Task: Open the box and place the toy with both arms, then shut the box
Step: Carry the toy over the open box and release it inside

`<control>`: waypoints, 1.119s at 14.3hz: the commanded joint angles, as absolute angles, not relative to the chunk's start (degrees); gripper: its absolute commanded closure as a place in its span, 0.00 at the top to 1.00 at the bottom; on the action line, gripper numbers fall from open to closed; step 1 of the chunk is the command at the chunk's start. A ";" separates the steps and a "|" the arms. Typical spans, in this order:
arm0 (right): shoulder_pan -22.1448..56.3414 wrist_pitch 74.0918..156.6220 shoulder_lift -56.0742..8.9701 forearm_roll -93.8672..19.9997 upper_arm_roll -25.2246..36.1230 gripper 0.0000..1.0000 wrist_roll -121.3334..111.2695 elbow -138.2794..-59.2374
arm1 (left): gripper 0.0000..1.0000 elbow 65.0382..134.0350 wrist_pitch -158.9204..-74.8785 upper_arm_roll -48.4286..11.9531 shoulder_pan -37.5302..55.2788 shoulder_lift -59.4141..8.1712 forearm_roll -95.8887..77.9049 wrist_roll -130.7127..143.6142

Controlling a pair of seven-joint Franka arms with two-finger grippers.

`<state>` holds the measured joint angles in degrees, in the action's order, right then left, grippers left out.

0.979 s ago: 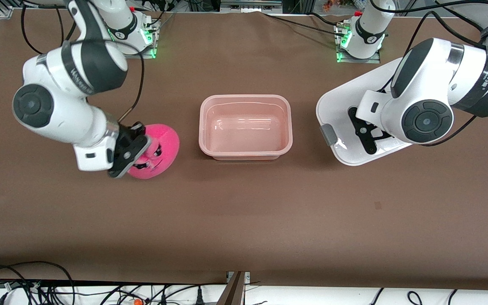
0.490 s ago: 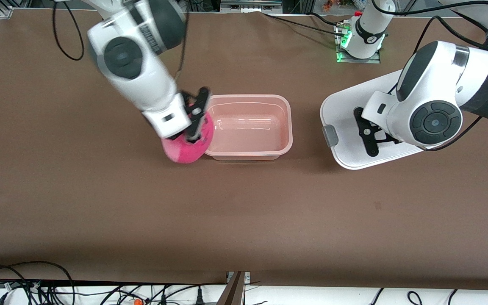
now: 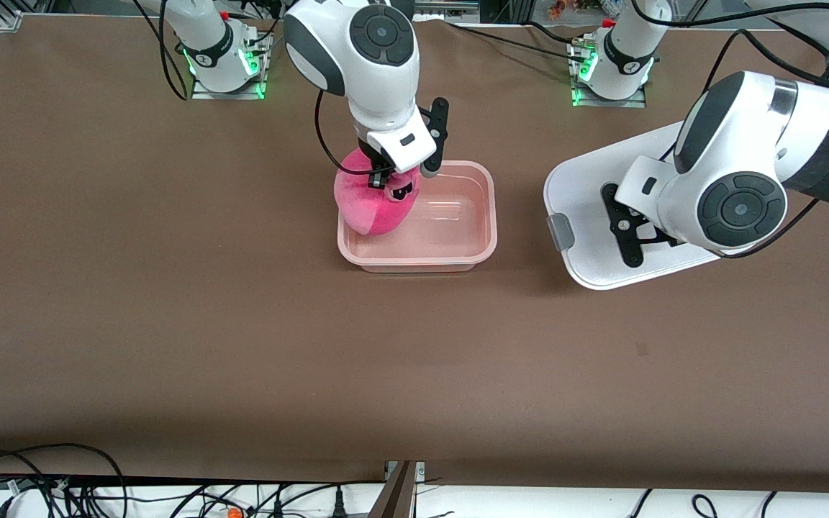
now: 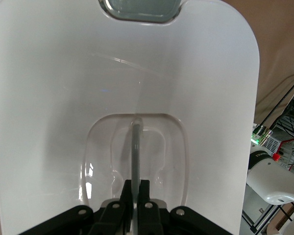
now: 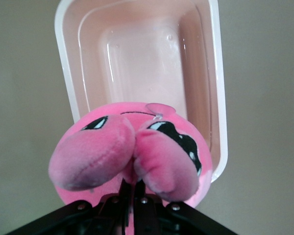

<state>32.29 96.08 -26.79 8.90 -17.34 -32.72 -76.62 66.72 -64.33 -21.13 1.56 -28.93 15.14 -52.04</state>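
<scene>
My right gripper should keep hold of the pink plush toy and lower it about 11 cm into the box before letting go, since the toy still hangs over the box's near rim.
The pale pink box [image 3: 483, 216] stands open mid-table, without its lid; it also shows in the right wrist view [image 5: 137, 58]. My right gripper [image 3: 378, 178] is shut on the hot-pink plush toy [image 3: 375, 201] and holds it over the box's end toward the right arm. In the right wrist view the toy [image 5: 132, 156] hangs from my right gripper [image 5: 136, 188]. My left gripper [image 3: 627, 234] is shut on the clear handle [image 4: 135, 147] of the white lid [image 3: 587, 208] and holds the lid tilted over the table beside the box. The left gripper [image 4: 135, 193] and lid [image 4: 49, 98] fill the left wrist view.
The arm bases [image 3: 216, 50] [image 3: 612, 68] stand along the table's edge farthest from the front camera. Cables [image 3: 40, 475] lie along the edge nearest that camera. A grey clip [image 3: 559, 232] sits on the lid's edge facing the box.
My right arm carried the toy toward the box, now over the box's end. The left gripper with the lid shifted only slightly.
</scene>
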 commanded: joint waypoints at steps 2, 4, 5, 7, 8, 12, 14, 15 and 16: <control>31.90 96.15 -28.47 12.38 -17.23 0.00 -33.66 -76.82 | 0.00 67.59 -64.95 -21.62 1.14 -28.13 16.79 -53.61; 32.08 97.73 -30.14 12.57 -17.23 0.00 -33.58 -76.82 | 0.00 67.59 -64.95 -21.62 1.23 -28.21 16.79 -53.61; 32.60 98.52 -30.67 12.66 -17.23 0.00 -33.23 -76.82 | 0.00 67.41 -64.86 -21.62 1.23 -28.21 16.79 -53.61; 33.66 100.54 -31.99 12.83 -17.23 0.00 -32.70 -76.82 | 0.00 67.59 -64.86 -21.62 1.14 -28.21 16.79 -53.61; 34.45 101.16 -32.69 12.92 -17.23 0.00 -31.56 -76.82 | 0.00 67.59 -64.86 -21.62 1.23 -28.21 16.79 -53.61; 35.94 103.09 -34.80 15.73 -17.23 0.00 -27.86 -76.82 | 0.00 67.59 -64.86 -21.71 1.23 -28.21 16.70 -53.61; 36.30 104.41 -36.29 17.39 -17.23 0.00 -26.64 -76.90 | 0.00 67.59 -64.86 -21.71 1.32 -28.21 16.70 -53.96; 36.39 104.85 -36.73 18.19 -17.23 0.00 -26.11 -76.90 | 0.00 67.59 -64.95 -21.71 1.32 -28.21 16.70 -54.31; 36.39 105.72 -37.09 18.45 -17.23 0.99 -24.89 -76.90 | 0.00 67.85 -64.95 -21.80 1.23 -28.21 16.70 -54.40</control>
